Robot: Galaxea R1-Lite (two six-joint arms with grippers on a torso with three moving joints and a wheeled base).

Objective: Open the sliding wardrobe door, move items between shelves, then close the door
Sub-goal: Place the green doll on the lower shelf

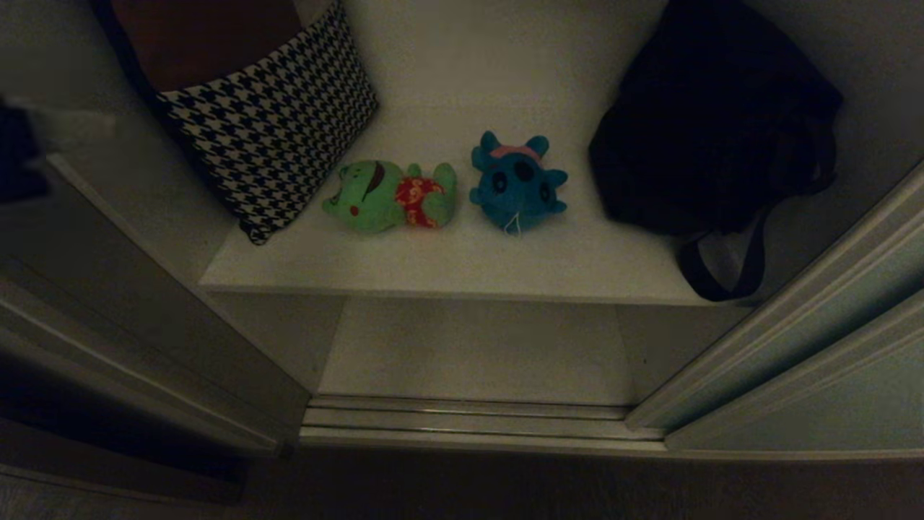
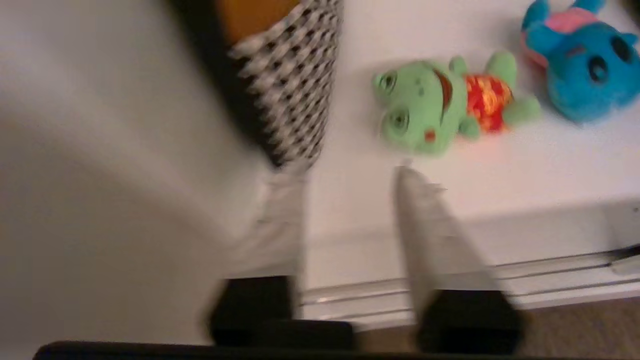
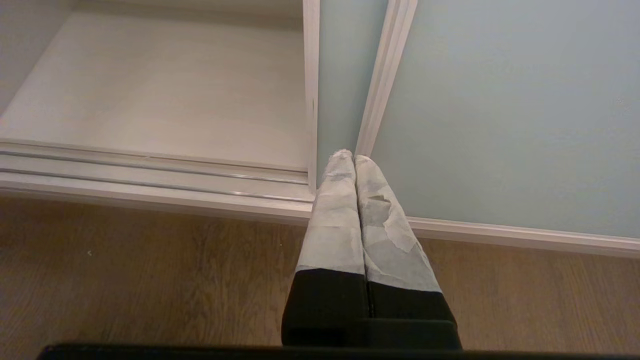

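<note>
The green plush toy needs to go to the lower shelf (image 1: 469, 347), so my left gripper will next take hold of it by its head (image 1: 368, 196).
The sliding wardrobe door (image 1: 830, 390) stands pushed to the right, leaving the shelves exposed. On the upper shelf (image 1: 469, 263) lie the two items, a green plush toy (image 1: 390, 195) with a red patch and a blue plush toy (image 1: 516, 180) with a pink top, side by side. The lower shelf (image 1: 469, 347) shows beneath. My left gripper (image 2: 345, 175) is open and holds nothing; it hovers in front of the shelf edge, short of the green toy (image 2: 435, 107). Well above the floor, my right gripper (image 3: 347, 157) is shut, pointing at the door's (image 3: 500, 110) edge.
A black-and-white houndstooth cushion (image 1: 274, 123) leans at the shelf's left, close beside my left gripper. A black strapped bag (image 1: 715, 123) fills the shelf's right. The metal floor track (image 1: 469, 422) runs along the opening, with wooden floor (image 3: 150, 275) before it.
</note>
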